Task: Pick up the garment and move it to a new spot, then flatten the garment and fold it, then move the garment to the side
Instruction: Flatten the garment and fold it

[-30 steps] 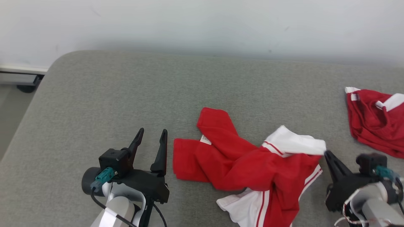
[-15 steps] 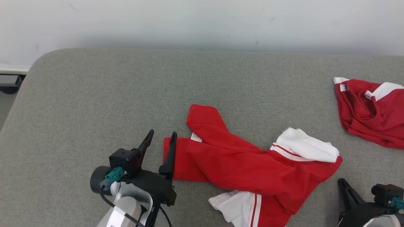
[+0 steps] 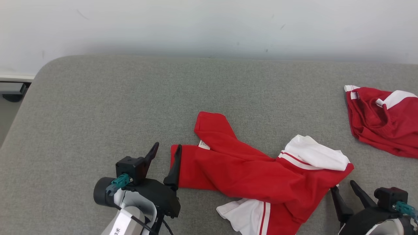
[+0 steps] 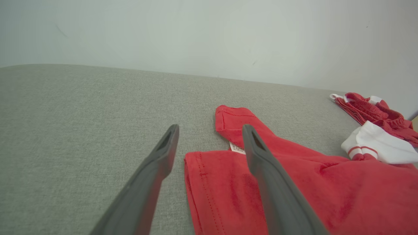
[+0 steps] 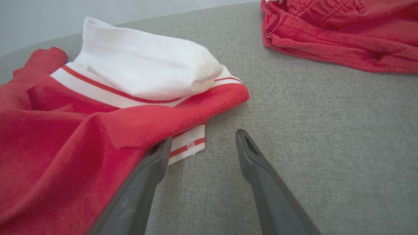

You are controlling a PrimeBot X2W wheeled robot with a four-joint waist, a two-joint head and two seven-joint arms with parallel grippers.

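Observation:
My left gripper grabs the garment by its hem corner (image 3: pixel 174 148) next, where the garment's edge lies free, since the garment's middle (image 3: pixel 249 170) lies slack and rumpled.
The red garment (image 3: pixel 248 169) with white striped panels lies crumpled on the grey padded surface (image 3: pixel 130 98), with one corner of its hem angled up to the left. My left gripper (image 3: pixel 167 146) is open at the garment's left hem (image 4: pixel 209 182); its right finger lies over the red cloth and its left finger over bare surface. At the garment's lower right edge (image 5: pixel 81 130) my right gripper (image 3: pixel 343 186) stands open. Its left finger touches a fold of cloth, and nothing is gripped.
A second red and white garment (image 3: pixel 382 120) lies bunched at the far right, also in the right wrist view (image 5: pixel 326 32). A pale wall (image 3: pixel 209 26) runs behind the surface. The surface's rounded left edge (image 3: pixel 19 124) drops toward the floor.
The head camera shifted. The garment's raised right side has settled onto the surface. My left gripper has closed in on the left hem; my right gripper has opened and moved slightly down, staying by the right edge.

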